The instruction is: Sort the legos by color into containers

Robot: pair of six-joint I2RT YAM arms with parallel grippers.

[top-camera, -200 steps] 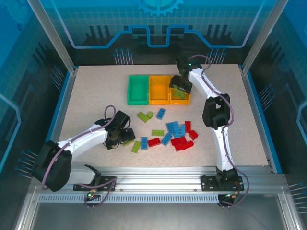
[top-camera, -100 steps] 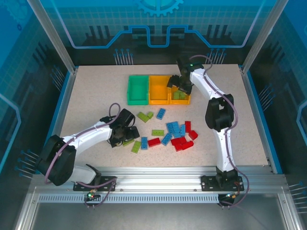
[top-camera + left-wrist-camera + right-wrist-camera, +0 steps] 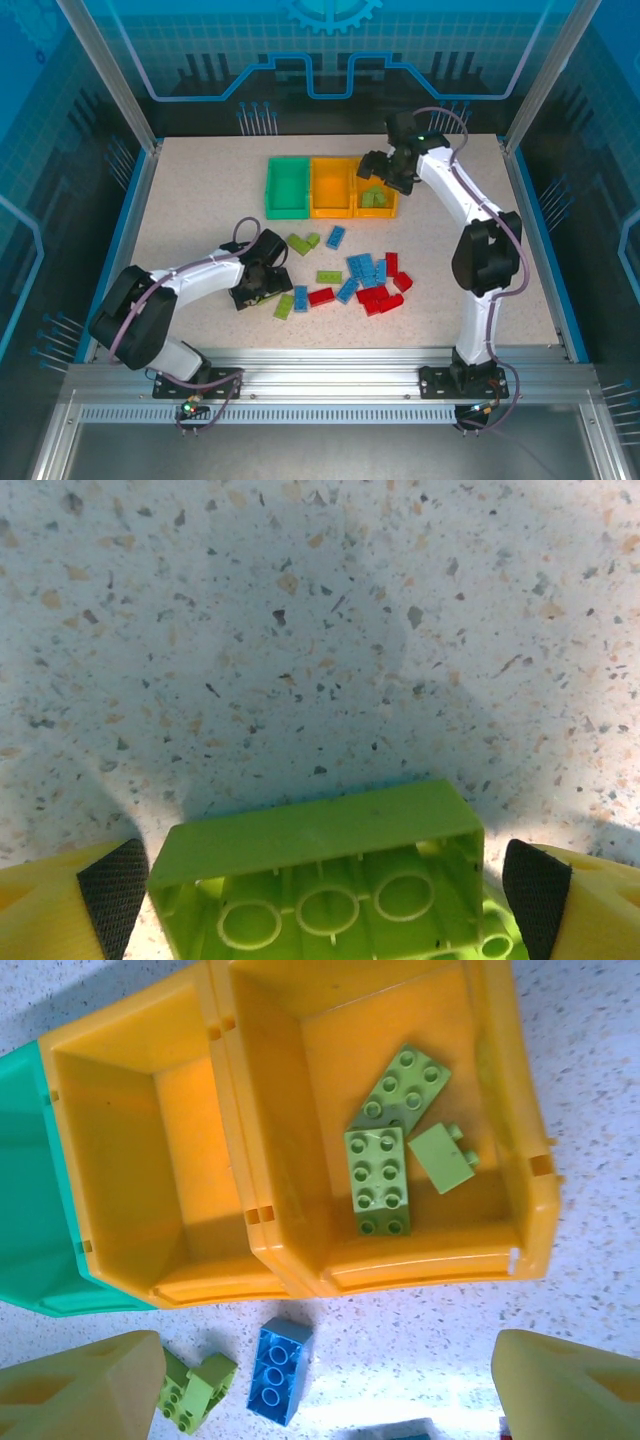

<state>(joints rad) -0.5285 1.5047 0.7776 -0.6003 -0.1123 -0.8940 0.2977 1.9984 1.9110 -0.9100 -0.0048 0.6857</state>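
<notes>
My left gripper should close on the brick, because my fingers are level with the short sides of the upside-down lime brick (image 3: 262, 298) (image 3: 315, 880).
Several blue, red and lime legos lie mid-table, among them a blue cluster (image 3: 365, 270) and red bricks (image 3: 375, 297). My left gripper (image 3: 258, 288) is down at the table, open, its pads (image 3: 115, 890) either side of an upside-down lime brick (image 3: 315, 880), with a small gap on the right. The containers stand in a row at the back: a green bin (image 3: 288, 188), a middle orange bin (image 3: 332, 187) and a right orange bin (image 3: 376, 208). My right gripper (image 3: 383, 172) hovers open and empty above the right bin (image 3: 500, 1250), which holds three lime bricks (image 3: 378, 1180).
A blue brick (image 3: 278, 1370) and a lime pair (image 3: 195, 1390) lie on the table just in front of the bins. The middle orange bin (image 3: 110, 1220) and the green bin (image 3: 30, 1200) look empty. Rails edge the table on the left, right and front.
My left gripper has slid right onto the lime brick and its arm has stretched out. My right gripper has opened wider and drawn up and to the right above the right bin.
</notes>
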